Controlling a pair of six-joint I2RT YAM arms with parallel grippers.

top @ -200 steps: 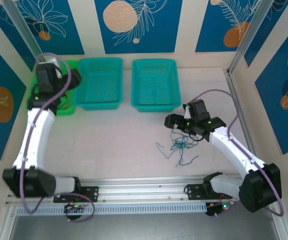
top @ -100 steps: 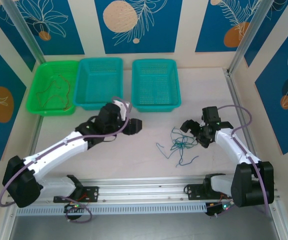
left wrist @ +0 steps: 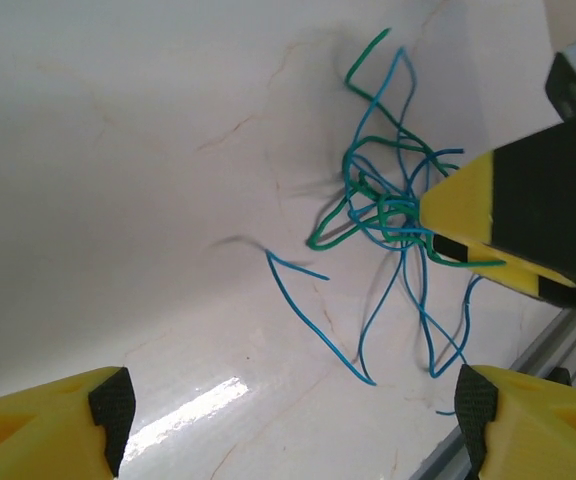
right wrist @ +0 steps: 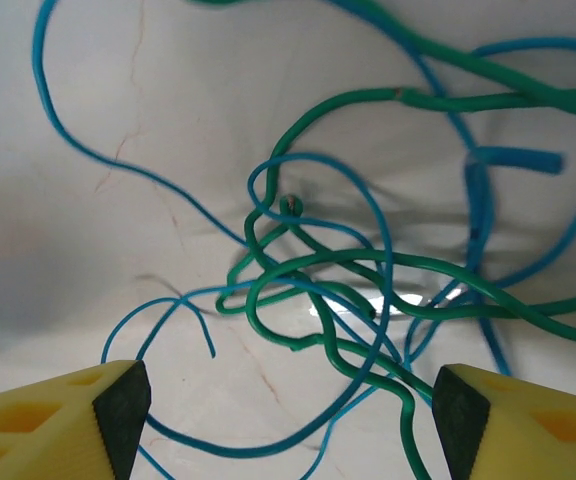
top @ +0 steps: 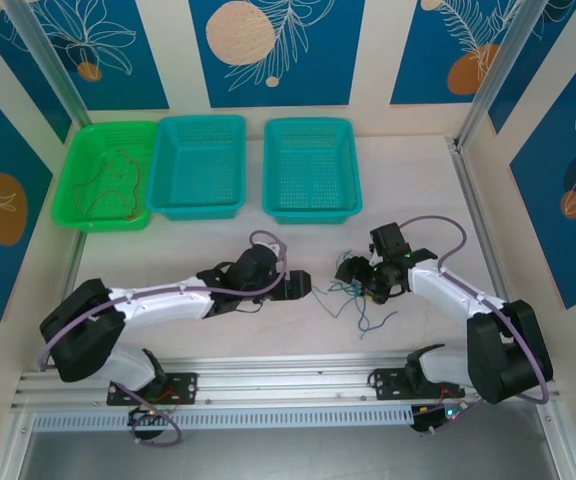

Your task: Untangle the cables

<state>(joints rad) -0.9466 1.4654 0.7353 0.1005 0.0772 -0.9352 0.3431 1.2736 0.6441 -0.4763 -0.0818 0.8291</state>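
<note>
My left gripper grabs the blue cable by its loose end outside the knot (top: 317,291) (left wrist: 280,264) next, to pull it free and untangle it.
A tangle of thin green and blue cables (top: 346,294) lies on the pale table between my two grippers. In the right wrist view the knot of cables (right wrist: 318,270) sits just ahead of my right gripper (right wrist: 293,405), which is open, with several strands running between its fingers. My right gripper (top: 353,274) hovers right over the knot. My left gripper (top: 304,287) is open a little to the left of it. In the left wrist view the cables (left wrist: 388,205) lie ahead of the left gripper (left wrist: 293,420), and a loose blue end reaches toward it. A red-brown cable (top: 118,182) lies in the green basket (top: 78,216).
Two teal baskets (top: 201,207) (top: 313,213) stand at the back beside the green one. An aluminium rail (top: 288,375) runs along the near edge. The right gripper's yellow finger (left wrist: 508,210) shows at the right of the left wrist view, touching the knot.
My left arm swung from the green basket down to the table centre, ending left of the tangle. My right gripper came down onto the knot and its jaws narrowed somewhat.
</note>
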